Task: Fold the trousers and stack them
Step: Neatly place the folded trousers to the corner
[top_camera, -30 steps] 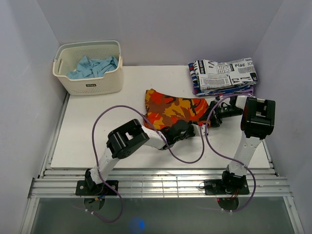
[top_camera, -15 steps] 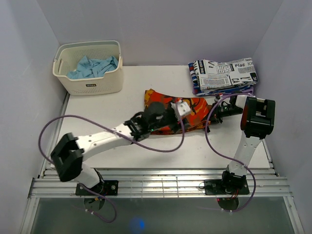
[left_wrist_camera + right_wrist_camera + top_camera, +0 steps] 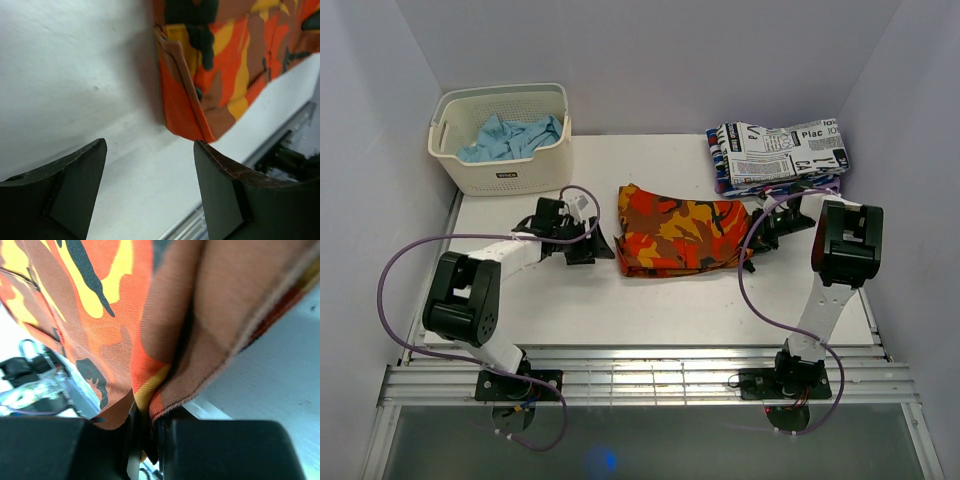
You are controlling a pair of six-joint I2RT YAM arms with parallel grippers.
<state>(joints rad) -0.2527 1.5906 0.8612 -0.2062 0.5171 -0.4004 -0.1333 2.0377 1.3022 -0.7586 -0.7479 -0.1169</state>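
My left gripper grips the camouflage trousers' folded corner (image 3: 624,268) (image 3: 192,125) next, opposite my right gripper, to stack the trousers still folded.
The orange camouflage trousers (image 3: 680,235) lie folded into a flat rectangle mid-table. My left gripper (image 3: 601,244) stands open just off their left edge, low over the table. In the left wrist view nothing sits between the left gripper's (image 3: 150,195) fingers (image 3: 67,192), and the trousers' folded corner (image 3: 200,75) lies just ahead. My right gripper (image 3: 752,243) is shut on the trousers' right edge. The right wrist view shows the right gripper (image 3: 150,437) pinching a fold of the camouflage cloth (image 3: 120,300).
A stack of folded trousers with newsprint pattern (image 3: 782,152) sits at the back right, close behind the right arm. A cream basket (image 3: 505,175) holding a blue garment (image 3: 510,135) stands at the back left. Purple cables loop over the table near both arms.
The left gripper came away from the trousers' near right corner, moved to the left and opened; it now sits left of the fold. The right gripper shut on the right edge.
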